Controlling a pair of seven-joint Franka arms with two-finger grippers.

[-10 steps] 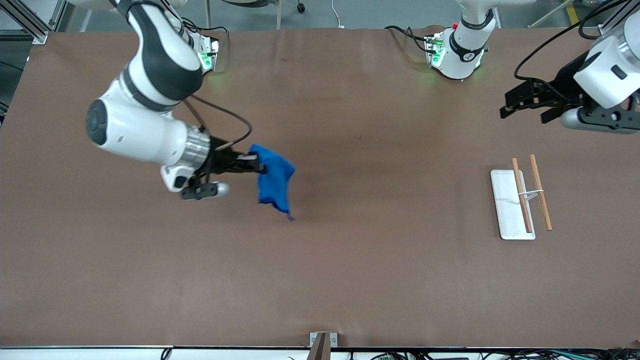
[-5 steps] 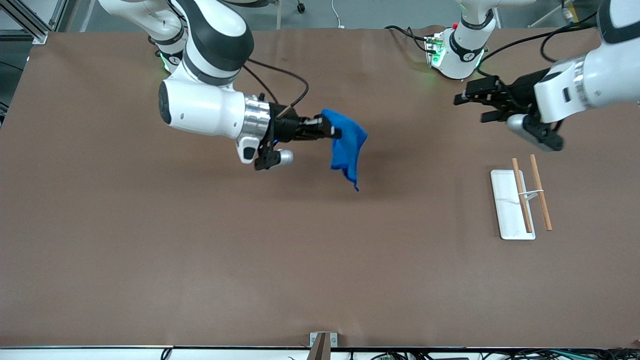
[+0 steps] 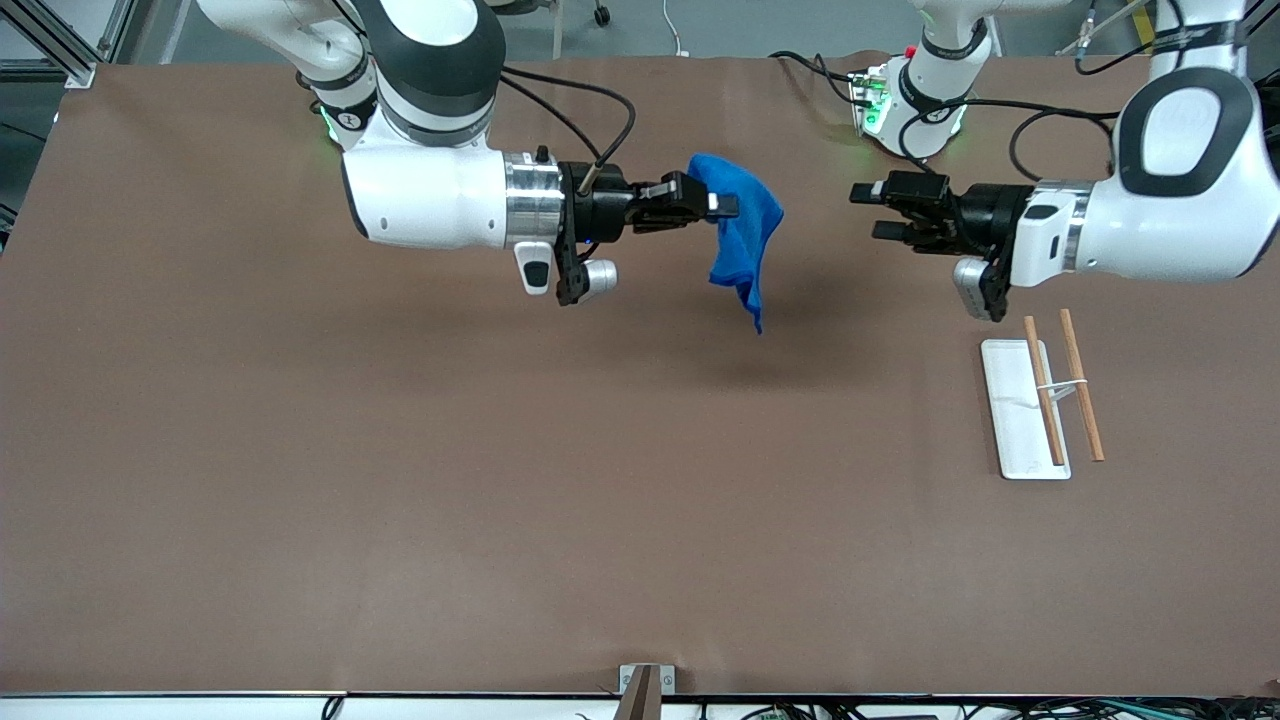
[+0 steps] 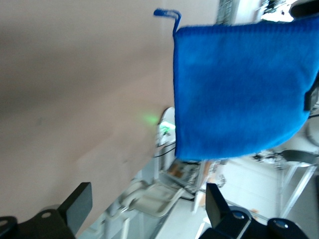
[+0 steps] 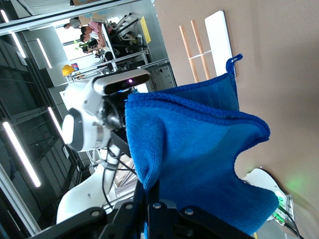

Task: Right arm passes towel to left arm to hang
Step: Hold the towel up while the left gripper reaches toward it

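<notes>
My right gripper holds the towel's upper edge and the cloth hangs slack (image 3: 743,228). My left gripper will grab its corner (image 3: 756,308) beside the small tag next.
The towel (image 3: 743,232) is a bright blue fuzzy cloth hanging in the air over the table's middle, with a small corner tag at its lowest tip. My right gripper (image 3: 722,205) is shut on its upper edge, and the cloth covers the middle of the right wrist view (image 5: 199,159). My left gripper (image 3: 868,210) is open and empty in the air, level with the towel and a short gap away on the left arm's side. The towel also shows ahead of it in the left wrist view (image 4: 239,84), mostly to the right of the line of its right-hand finger (image 4: 77,206).
A white rectangular base (image 3: 1020,408) with two wooden rods (image 3: 1043,390) across it, a small rack, lies on the brown table (image 3: 500,480) toward the left arm's end, nearer the front camera than the left arm.
My right gripper has carried the towel toward the left arm's end and away from the front camera. My left gripper has swung in toward the towel.
</notes>
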